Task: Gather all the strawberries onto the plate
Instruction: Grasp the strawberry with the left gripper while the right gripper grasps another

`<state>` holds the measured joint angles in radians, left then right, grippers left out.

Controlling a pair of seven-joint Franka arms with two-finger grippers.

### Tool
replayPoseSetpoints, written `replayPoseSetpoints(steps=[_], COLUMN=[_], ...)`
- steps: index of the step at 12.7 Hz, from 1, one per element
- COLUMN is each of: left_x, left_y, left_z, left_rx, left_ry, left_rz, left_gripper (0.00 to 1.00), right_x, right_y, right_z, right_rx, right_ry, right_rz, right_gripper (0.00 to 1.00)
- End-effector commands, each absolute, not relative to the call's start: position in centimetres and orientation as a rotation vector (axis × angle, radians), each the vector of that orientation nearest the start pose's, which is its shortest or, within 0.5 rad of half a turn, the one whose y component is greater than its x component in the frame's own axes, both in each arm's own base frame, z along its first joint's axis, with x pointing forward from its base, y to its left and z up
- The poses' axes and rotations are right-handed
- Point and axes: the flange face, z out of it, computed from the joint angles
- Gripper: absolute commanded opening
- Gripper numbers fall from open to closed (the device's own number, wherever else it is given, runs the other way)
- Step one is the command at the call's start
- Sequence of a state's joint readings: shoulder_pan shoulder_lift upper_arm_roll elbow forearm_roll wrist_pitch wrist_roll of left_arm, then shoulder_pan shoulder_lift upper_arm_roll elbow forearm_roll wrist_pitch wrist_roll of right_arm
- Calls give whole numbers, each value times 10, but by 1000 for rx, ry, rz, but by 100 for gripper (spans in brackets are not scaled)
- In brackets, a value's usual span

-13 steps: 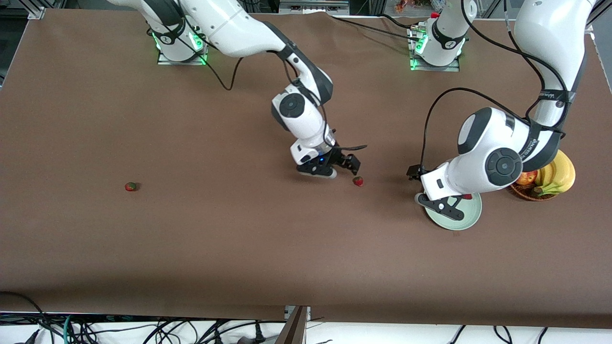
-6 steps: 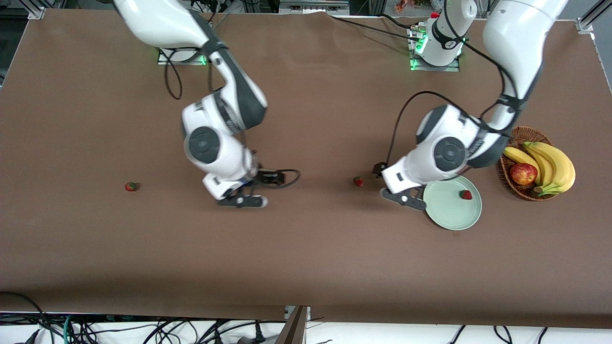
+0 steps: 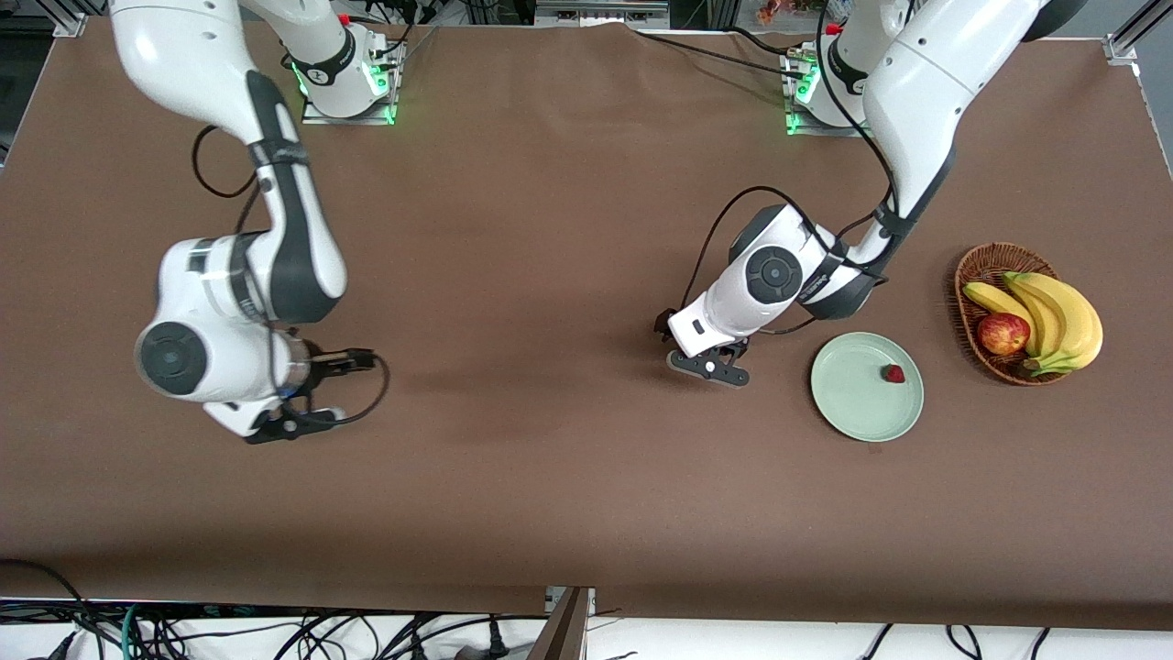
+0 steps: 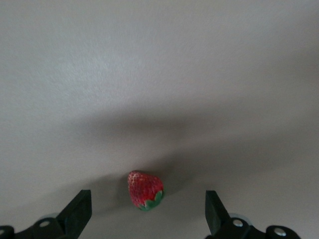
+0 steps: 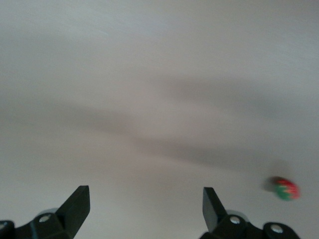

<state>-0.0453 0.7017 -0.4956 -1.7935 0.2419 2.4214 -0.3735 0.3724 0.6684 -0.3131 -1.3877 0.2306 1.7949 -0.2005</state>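
My right gripper grabs the strawberry by its leafy cap and red tip next, to add it to the plate.
The mint-green plate holds one strawberry. My left gripper is open, beside the plate toward the table's middle. In the left wrist view a second strawberry lies on the cloth between its spread fingers, untouched by the left gripper. The arm hides this berry in the front view. My right gripper is open and raised near the right arm's end of the table. The right wrist view shows the third strawberry off to one side of the right gripper, outside its fingers.
A brown wicker basket with bananas and a red apple stands beside the plate toward the left arm's end. Brown cloth covers the table. Cables hang past the edge nearest the front camera.
The left gripper moved off the plate to the middle strawberry, leaving one berry in the plate. The right arm swung from that middle berry toward its own end of the table.
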Motion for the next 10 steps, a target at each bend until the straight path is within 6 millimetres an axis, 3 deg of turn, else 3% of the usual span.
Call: replayPoseSetpoints(steps=[1, 2, 4, 6, 7, 10], left_x=[570, 568, 568, 568, 569, 573], left_y=[-319, -320, -321, -321, -321, -315], left_z=[186, 181, 175, 178, 182, 193], left_rx=[-3230, -3198, -3194, -3192, -3186, -3174], left_ry=[419, 476, 475, 477, 484, 484], left_rz=[54, 39, 15, 9, 4, -5], left_gripper=[100, 91, 52, 12, 0, 0], right_x=[690, 690, 684, 680, 679, 676], right_y=[47, 35, 9, -23, -29, -48], right_z=[275, 259, 226, 212, 210, 203], right_rx=[-3034, -3038, -3039, -3026, -3025, -3056], right_ry=[-385, -357, -309, -351, -342, -351], right_rz=[436, 457, 507, 498, 502, 544], right_gripper=[100, 100, 100, 100, 100, 100])
